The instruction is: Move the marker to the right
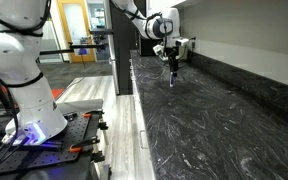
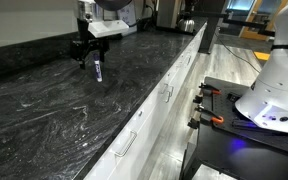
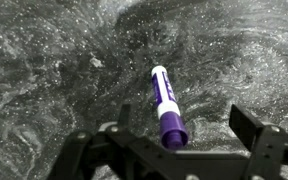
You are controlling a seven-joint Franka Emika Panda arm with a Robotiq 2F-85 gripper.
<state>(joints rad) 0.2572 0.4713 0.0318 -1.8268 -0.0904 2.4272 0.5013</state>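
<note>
Both fingers reach down on either side of the purple end of the marker (image 3: 165, 104), its white end below them, so it is time for my gripper to close.
The marker (image 3: 165, 104) is purple with a white end. In the wrist view it stands steeply tilted between my fingers, white end down on the black marbled countertop (image 3: 54, 70), purple end up toward the camera. My gripper (image 3: 184, 122) is open, and the fingers stand apart from the marker on both sides. In both exterior views the marker (image 1: 171, 79) (image 2: 98, 70) shows just under the gripper (image 1: 170, 62) (image 2: 87, 54), about midway between the counter's front edge and the wall.
The long countertop (image 1: 214, 120) (image 2: 44, 120) has a wall along one side and its front edge over white cabinets (image 2: 154, 110). Appliances (image 2: 169, 12) stand at its far end. A white robot base (image 1: 36, 125) (image 2: 279, 70) stands on a black table.
</note>
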